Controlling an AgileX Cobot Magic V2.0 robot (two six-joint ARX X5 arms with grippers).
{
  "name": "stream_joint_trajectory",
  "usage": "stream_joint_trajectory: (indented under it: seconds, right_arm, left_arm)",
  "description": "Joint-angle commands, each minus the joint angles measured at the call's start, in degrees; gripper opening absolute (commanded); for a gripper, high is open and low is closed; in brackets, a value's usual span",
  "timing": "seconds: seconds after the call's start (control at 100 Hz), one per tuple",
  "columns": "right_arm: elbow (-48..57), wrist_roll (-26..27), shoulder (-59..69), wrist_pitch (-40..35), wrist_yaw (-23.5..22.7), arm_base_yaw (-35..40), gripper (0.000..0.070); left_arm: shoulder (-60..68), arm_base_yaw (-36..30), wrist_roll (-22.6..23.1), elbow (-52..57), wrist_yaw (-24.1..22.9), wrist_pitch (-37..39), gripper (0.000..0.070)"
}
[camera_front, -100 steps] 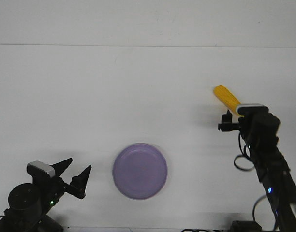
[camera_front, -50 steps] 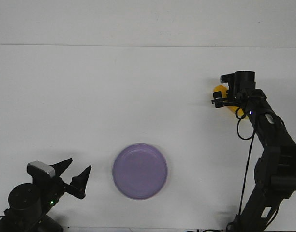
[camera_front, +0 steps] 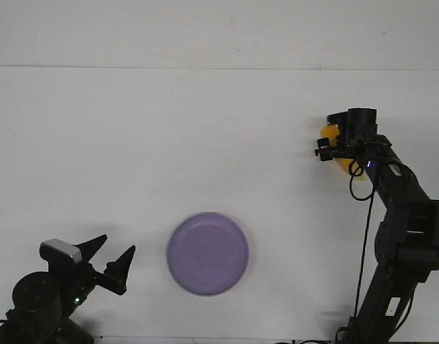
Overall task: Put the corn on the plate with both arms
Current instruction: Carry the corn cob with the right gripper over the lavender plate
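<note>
My right gripper's fingers reach down around the yellow corn [camera_front: 330, 132], low by the white table, and closing now would catch the corn, so my right gripper closes next.
The lavender plate [camera_front: 207, 253] lies empty at the front middle of the white table. The yellow-orange corn [camera_front: 327, 134] lies at the right, mostly hidden under my right arm; only its far end and a small yellow patch [camera_front: 358, 170] show. My right gripper [camera_front: 341, 145] is stretched out directly over the corn, and its fingers are open. My left gripper [camera_front: 113, 251] is open and empty at the front left, well left of the plate.
The white table [camera_front: 169, 143] runs back to a far edge [camera_front: 205, 68] with a white wall behind it. A black cable [camera_front: 364, 236] hangs along the right arm. The left arm's base [camera_front: 36, 301] sits at the front left corner.
My right arm has reached forward from in front of the corn to directly over it, covering most of the cob. The corn, the plate and the left arm have not moved.
</note>
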Motion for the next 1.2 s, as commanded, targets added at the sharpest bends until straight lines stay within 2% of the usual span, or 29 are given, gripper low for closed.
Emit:
stream_joint_trajectory:
  seconds: [0.0, 0.05, 0.17, 0.23, 0.37, 0.51, 0.63, 0.74, 0.83, 0.95, 1.09, 1.19]
  right_arm:
    - [1.29, -0.63, 1.99, -0.33, -0.02, -0.13, 0.0493]
    - [1.29, -0.68, 2.58, -0.33, 0.02, -0.13, 0.0424]
    - [1.31, -0.63, 2.47, -0.68, 0.07, -0.11, 0.0182]
    - [1.31, -0.13, 1.77, -0.85, 0.09, -0.13, 0.012]
    - [1.31, 1.46, -2.16, -1.88, -0.37, -0.11, 0.0118]
    - [1.31, 4.33, -9.77, -5.14, -5.97, -0.11, 0.0118]
    - [1.29, 6.97, -18.32, -11.13, -11.76, 0.57, 0.0119]
    - [1.14, 7.56, -26.18, -17.22, -14.14, 3.41, 0.012]
    - [0.02, 7.56, -32.59, -20.02, -15.21, 7.78, 0.012]
    - [-4.5, 8.76, -40.06, -20.11, -15.15, 16.35, 0.012]
    - [-12.92, 13.42, -44.44, -17.49, -14.71, 29.11, 0.012]
    - [-19.8, 16.87, -44.78, -13.35, -12.02, 38.62, 0.0119]
  left_arm:
    - [0.24, -0.22, -0.13, 0.26, -0.52, 0.31, 0.0503]
    - [0.24, -0.22, -0.26, 0.26, -0.87, 0.31, 0.0503]
    - [0.24, -0.22, -0.33, 0.26, -1.49, 0.15, 0.0503]
    - [0.24, -0.22, -0.33, 0.26, -1.53, 0.15, 0.0503]
    - [0.24, -0.22, -0.28, 0.26, -1.57, 0.13, 0.0503]
    - [0.24, -0.22, -0.26, 0.26, -1.6, 0.11, 0.0503]
    - [0.24, -0.22, -0.26, 0.26, -1.6, 0.11, 0.0503]
    - [0.24, -0.22, -0.24, 0.26, -1.6, 0.11, 0.0503]
    - [0.24, -0.22, -0.24, 0.26, -1.6, 0.13, 0.0503]
    - [0.24, -0.22, -0.22, 0.26, -1.6, 0.15, 0.0503]
    - [0.24, -0.22, -0.2, 0.26, -1.6, 0.15, 0.0503]
    - [0.24, -0.22, -0.2, 0.26, -1.57, 0.15, 0.0503]
